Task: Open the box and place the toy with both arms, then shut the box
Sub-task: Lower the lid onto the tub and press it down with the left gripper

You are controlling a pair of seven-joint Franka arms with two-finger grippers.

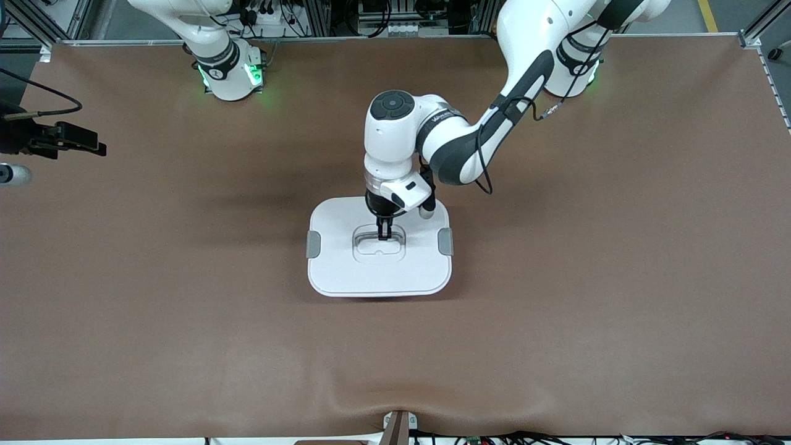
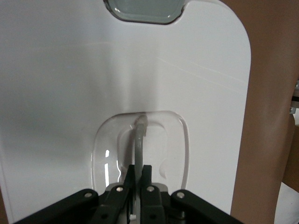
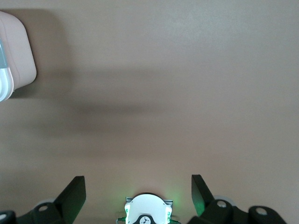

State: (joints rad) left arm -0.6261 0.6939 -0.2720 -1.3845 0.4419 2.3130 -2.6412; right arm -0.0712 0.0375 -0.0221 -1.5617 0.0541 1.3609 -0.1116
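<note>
I should release the white lid (image 1: 346,272) from my left gripper now, because the lid that it holds by the handle is lying flat on the box (image 1: 379,295).
The box stands at the middle of the table with its white lid (image 1: 346,272) on it. Grey clips (image 1: 313,244) sit at both ends of the lid. My left gripper (image 1: 384,233) is over the lid's middle, shut on the translucent handle (image 2: 139,135), which stands up out of its recess between the fingers (image 2: 148,173). The box's pink wall (image 3: 18,51) shows in a corner of the right wrist view. My right gripper (image 3: 138,178) is open and empty, high over the bare table near its own base (image 3: 148,212). The toy is not in view.
A brown mat (image 1: 556,278) covers the table. A black device with a cable (image 1: 62,139) reaches in at the right arm's end of the table. A small bracket (image 1: 398,426) sits at the table's edge nearest the front camera.
</note>
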